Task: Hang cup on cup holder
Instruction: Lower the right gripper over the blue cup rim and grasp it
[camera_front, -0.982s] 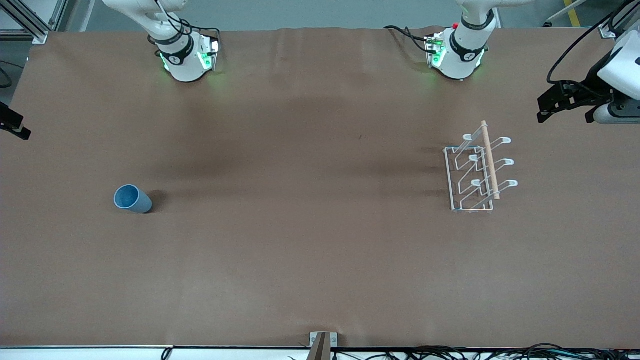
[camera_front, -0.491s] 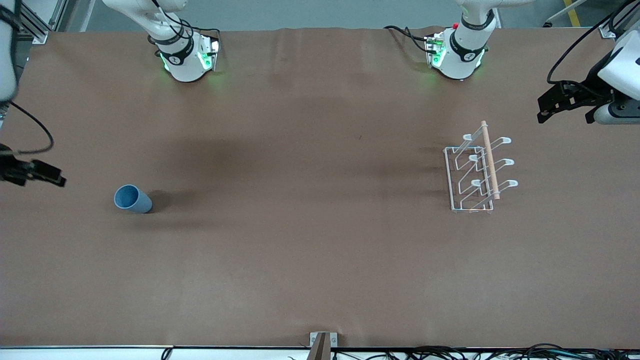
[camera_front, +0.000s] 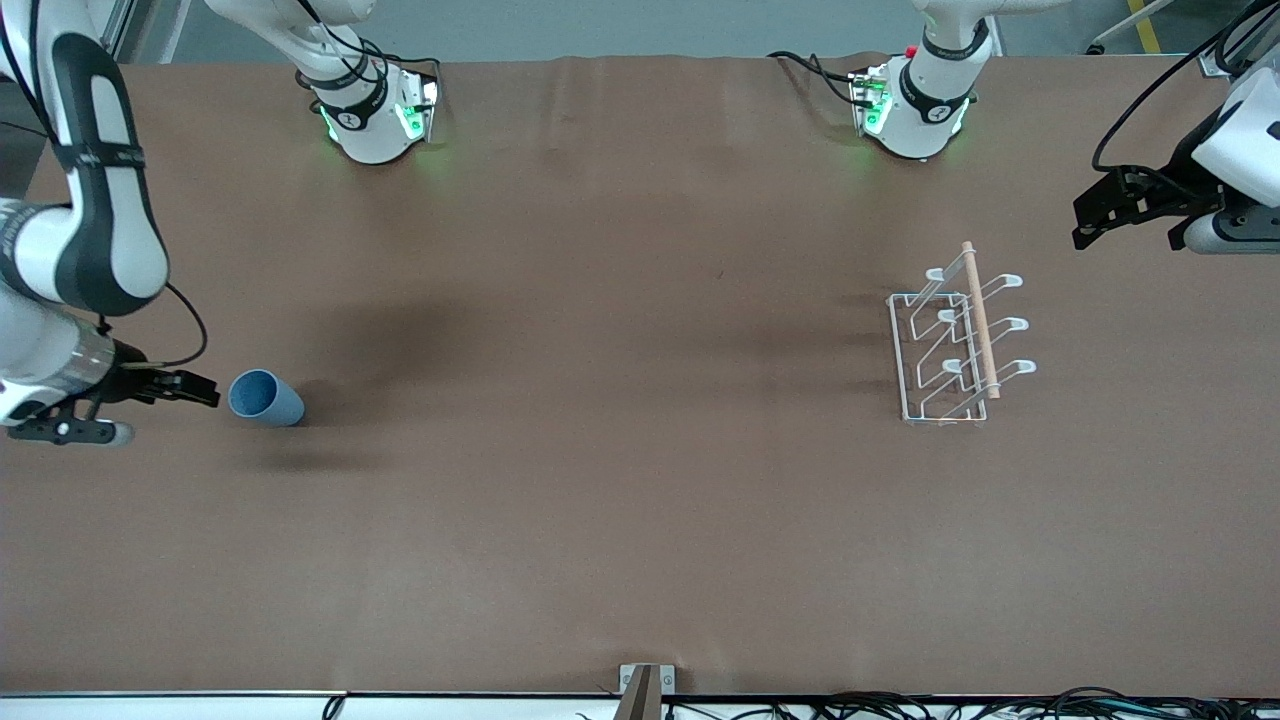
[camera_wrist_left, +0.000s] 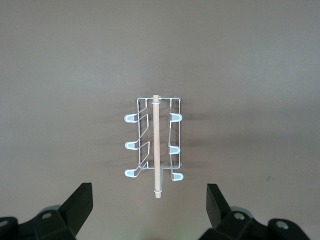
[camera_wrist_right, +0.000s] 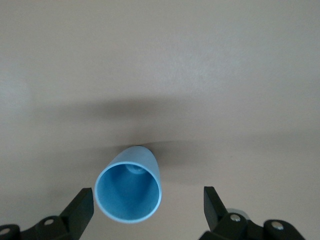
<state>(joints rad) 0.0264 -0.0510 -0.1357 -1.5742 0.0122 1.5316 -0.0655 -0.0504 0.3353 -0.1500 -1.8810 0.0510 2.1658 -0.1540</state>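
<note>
Next, the right gripper takes the light-blue cup by its open rim (camera_front: 233, 402) to hang the light-blue cup on the cup holder (camera_front: 980, 320).
The light-blue cup (camera_front: 265, 398) rests on the brown table near the right arm's end, and its open mouth faces my right gripper. It stands upright. My right gripper (camera_front: 200, 389) is open and empty right above the cup. In the right wrist view the cup (camera_wrist_right: 130, 190) sits between the spread fingers (camera_wrist_right: 80, 210), not touching them. The white wire cup holder (camera_front: 980, 320) with its wooden rod stands near the left arm's end. My left gripper (camera_front: 1082, 222) is open and empty, held above the table beside the holder (camera_wrist_left: 156, 145).
The two arm bases (camera_front: 365, 120) stand along the table's edge farthest from the front camera. A small bracket (camera_front: 646, 685) sits at the edge nearest that camera. Cables hang along that edge toward the left arm's end.
The right arm has swung in from the table's end and its open gripper has come down right above the cup. The cup, the holder and the left arm have stayed put.
</note>
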